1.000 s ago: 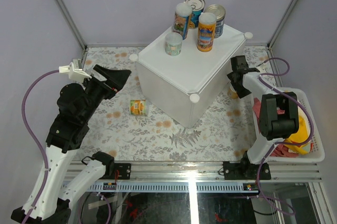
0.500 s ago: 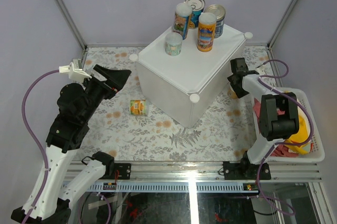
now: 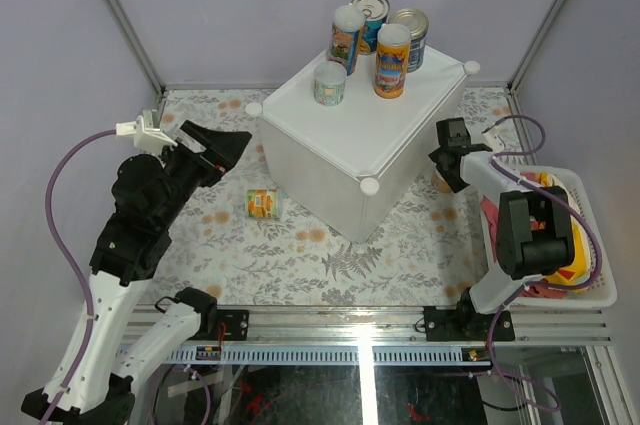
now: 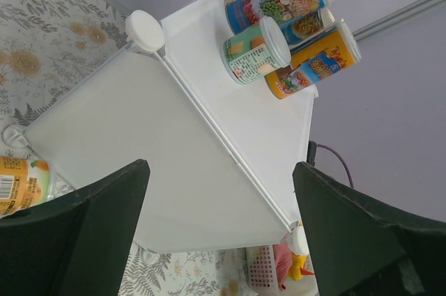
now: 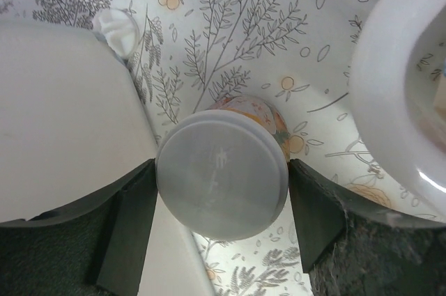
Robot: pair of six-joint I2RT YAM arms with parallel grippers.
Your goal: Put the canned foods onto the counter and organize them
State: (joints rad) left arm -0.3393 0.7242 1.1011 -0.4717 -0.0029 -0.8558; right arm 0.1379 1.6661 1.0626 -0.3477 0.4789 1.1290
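My right gripper would bring the white-lidded can up with it if I lifted it now. Both fingers are against opposite sides of the can's lid.
The counter is a white cube in the middle, also seen in the left wrist view. Several cans stand on its far corner: a small teal one, an orange one and others behind. One yellow-orange can lies on the floral mat left of the counter, and it also shows in the left wrist view. My right gripper is low beside the counter's right side, its fingers touching both sides of an upright white-lidded can. My left gripper is open, empty and raised, facing the counter.
A white slatted basket with red and yellow cloths sits at the right edge, and its rim is close to the right gripper. The counter wall is tight against the gripper's other side. Frame posts and purple walls enclose the mat.
My right gripper has moved slightly nearer and begun to rise beside the counter, holding the white-lidded can. The left arm has shifted only slightly.
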